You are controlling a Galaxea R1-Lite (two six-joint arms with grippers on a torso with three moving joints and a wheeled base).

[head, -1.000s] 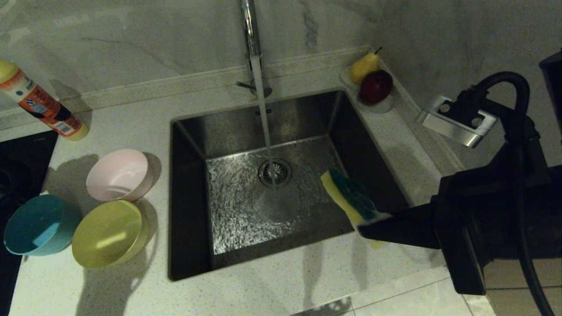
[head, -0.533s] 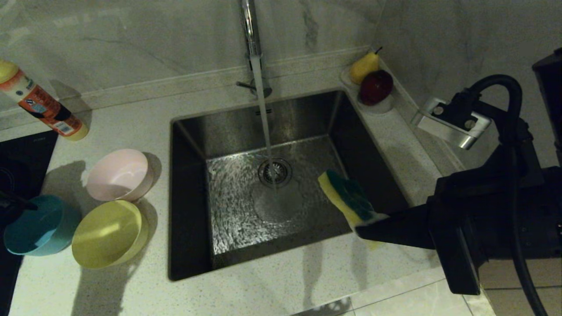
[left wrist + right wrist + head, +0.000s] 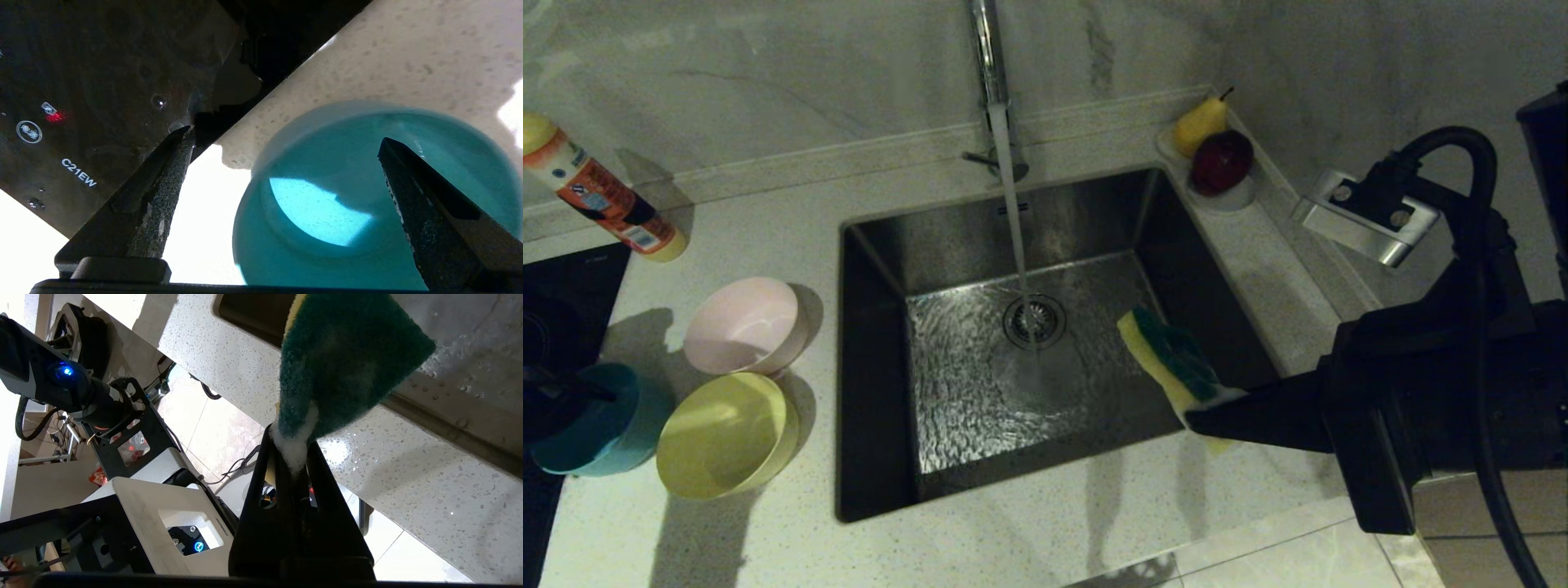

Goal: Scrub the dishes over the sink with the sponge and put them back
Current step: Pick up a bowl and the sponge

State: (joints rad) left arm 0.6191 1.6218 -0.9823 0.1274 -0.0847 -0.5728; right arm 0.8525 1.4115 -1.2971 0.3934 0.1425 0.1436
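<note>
I should grab the teal bowl by its thin rim (image 3: 255,181) next with my left gripper, because the bowl is wider than my open fingers.
Three dishes stand on the counter left of the sink (image 3: 876,351): a pale pink bowl (image 3: 743,325), a yellow bowl (image 3: 725,434) and a teal bowl (image 3: 613,437). My left gripper (image 3: 284,136) hangs open over the teal bowl (image 3: 327,212). One finger (image 3: 412,196) is above the bowl's inside, the other (image 3: 163,192) outside it, and the near rim lies between them. My right gripper (image 3: 292,441) is shut on one end of the sponge (image 3: 347,355). It holds the green and yellow sponge (image 3: 1172,363) over the sink's right side.
Water runs from the faucet (image 3: 990,73) onto the sink floor just in front of the drain strainer (image 3: 1034,320). A detergent bottle (image 3: 600,196) leans at the back left, beside a black cooktop (image 3: 564,278). A white dish with a pear and an apple (image 3: 1217,159) sits at the sink's back right corner.
My left gripper has come in from the left edge over the teal bowl, with its jaws spreading wider. The right arm with the sponge has barely moved.
</note>
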